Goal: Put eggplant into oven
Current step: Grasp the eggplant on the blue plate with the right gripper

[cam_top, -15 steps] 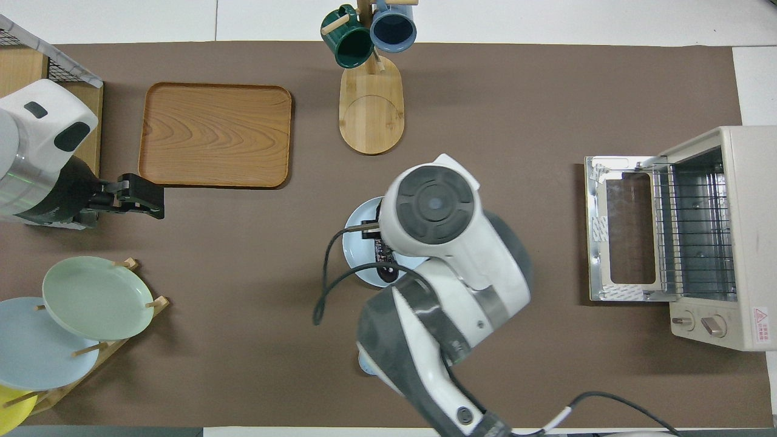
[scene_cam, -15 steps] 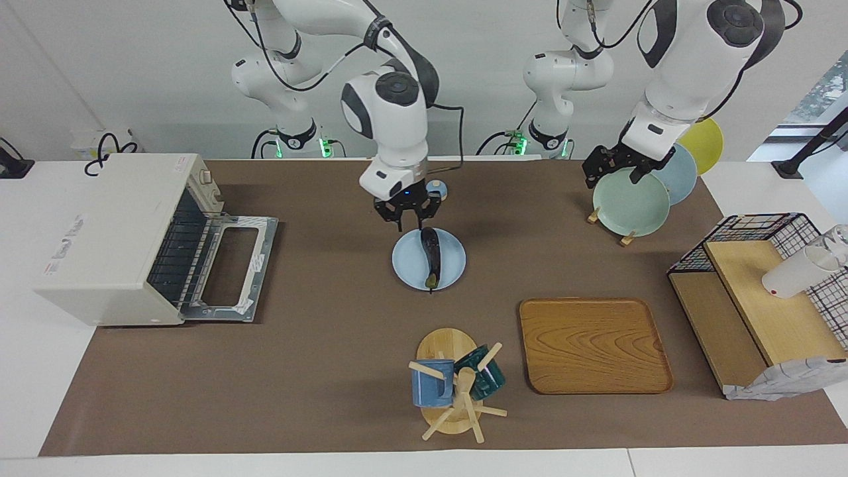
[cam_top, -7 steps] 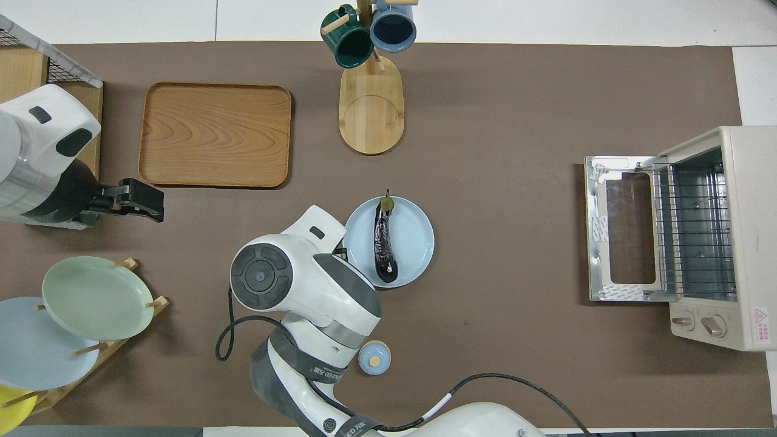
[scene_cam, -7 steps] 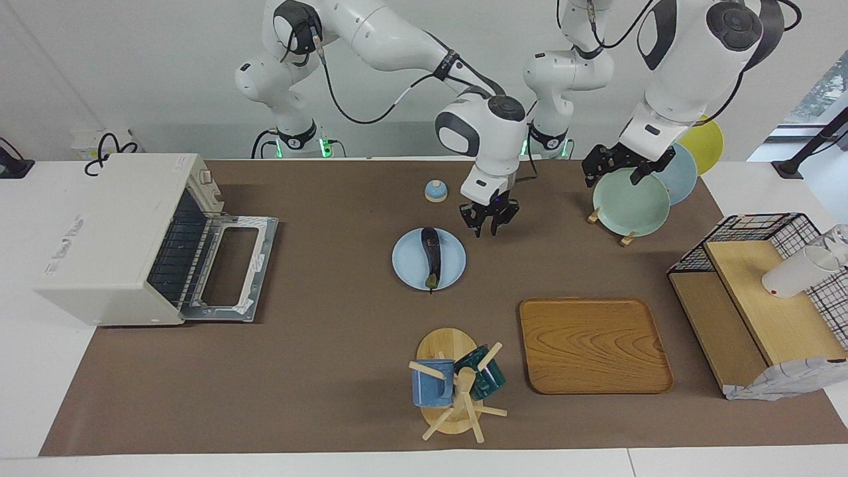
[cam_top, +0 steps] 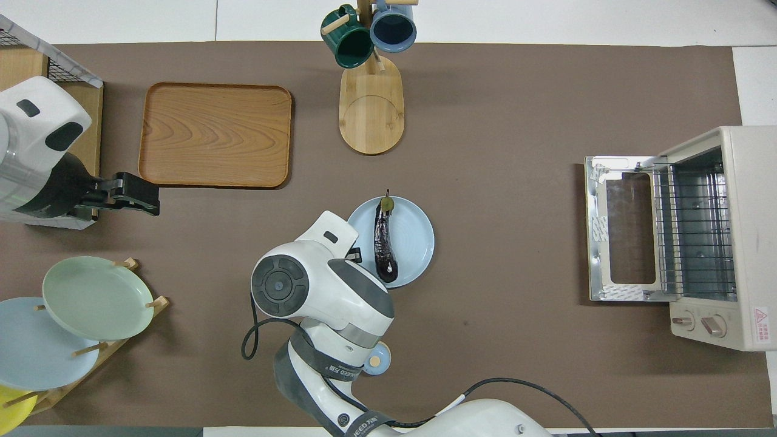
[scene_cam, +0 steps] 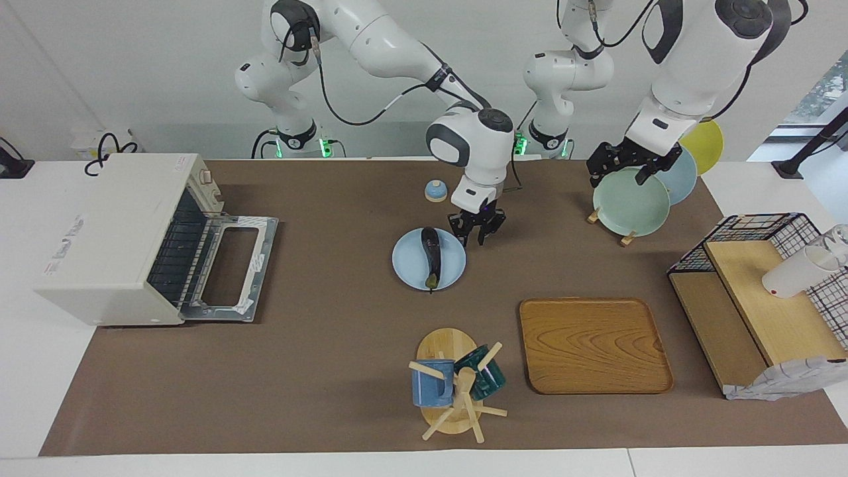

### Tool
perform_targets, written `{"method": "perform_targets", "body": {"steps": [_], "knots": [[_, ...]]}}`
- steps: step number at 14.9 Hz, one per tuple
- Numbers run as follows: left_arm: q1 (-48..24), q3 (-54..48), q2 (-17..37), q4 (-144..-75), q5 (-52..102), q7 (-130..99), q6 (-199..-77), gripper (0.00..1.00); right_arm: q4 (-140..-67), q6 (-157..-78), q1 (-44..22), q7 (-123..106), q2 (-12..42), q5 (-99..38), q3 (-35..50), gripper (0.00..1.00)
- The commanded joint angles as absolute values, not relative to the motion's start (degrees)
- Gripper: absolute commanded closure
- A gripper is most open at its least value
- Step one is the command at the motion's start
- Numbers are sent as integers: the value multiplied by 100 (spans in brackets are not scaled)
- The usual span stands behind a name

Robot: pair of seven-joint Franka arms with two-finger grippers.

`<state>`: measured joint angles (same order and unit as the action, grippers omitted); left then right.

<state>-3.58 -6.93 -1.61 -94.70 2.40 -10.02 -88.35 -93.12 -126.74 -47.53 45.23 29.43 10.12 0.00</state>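
My right gripper grabs the blue plate by its rim next, to put it into the open oven (cam_top: pixel 743 230) with the eggplant (cam_top: pixel 386 207) on it.
The dark purple eggplant (scene_cam: pixel 430 255) (cam_top: pixel 383 243) lies on a light blue plate (scene_cam: pixel 452 266) (cam_top: pixel 417 241) mid-table, its green stem end pointing away from the robots. My right gripper (scene_cam: pixel 477 233) hangs low beside the plate's rim, toward the left arm's end, open with nothing between its fingers; from overhead its own wrist hides it. The cream oven (scene_cam: pixel 112 232) (cam_top: pixel 743 230) stands at the right arm's end, its door (scene_cam: pixel 228 268) folded down flat and the wire rack bare. My left gripper (scene_cam: pixel 619 171) (cam_top: pixel 141 200) waits open in the air near the plate rack.
A small blue knobbed lid (scene_cam: pixel 435 191) sits nearer the robots than the plate. A mug tree (scene_cam: pixel 457 384) and a wooden tray (scene_cam: pixel 593 344) lie farther out. A plate rack (scene_cam: pixel 629 202) and a wire basket (scene_cam: pixel 762 291) occupy the left arm's end.
My right gripper left its place over the eggplant, swung toward the left arm's end, then came back to the plate's rim. The eggplant stayed put. The left arm barely shifted.
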Motion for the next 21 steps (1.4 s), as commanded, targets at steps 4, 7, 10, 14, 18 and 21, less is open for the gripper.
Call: {"method": "perform_targets", "body": {"steps": [4,7,10,14,18,21], "knots": [[-396,-633,-97,-9387,176,-949,-8947,0,-10281,-13788,-4570,4263,2655,1090,53,57],[-290,-615,-97,-9396,123,-661,-8947,0,-10336,-13790,-4588,4263,2646,1090,53,60],[-299,-492,-88,-9396,114,-615,-8974,0,-10389,-13720,-4597,4254,2602,1099,53,96],[-325,-501,-97,-9396,123,-668,-8982,0,-10371,-13413,-4667,4263,2558,1177,44,100],[-352,-501,-114,-9396,114,-668,-8676,0,-10266,-13001,-4667,4245,2549,1343,35,100],[-352,-527,-123,-9396,123,-686,-8587,0,-9696,-11809,-4676,4228,2558,1739,44,100]]}}
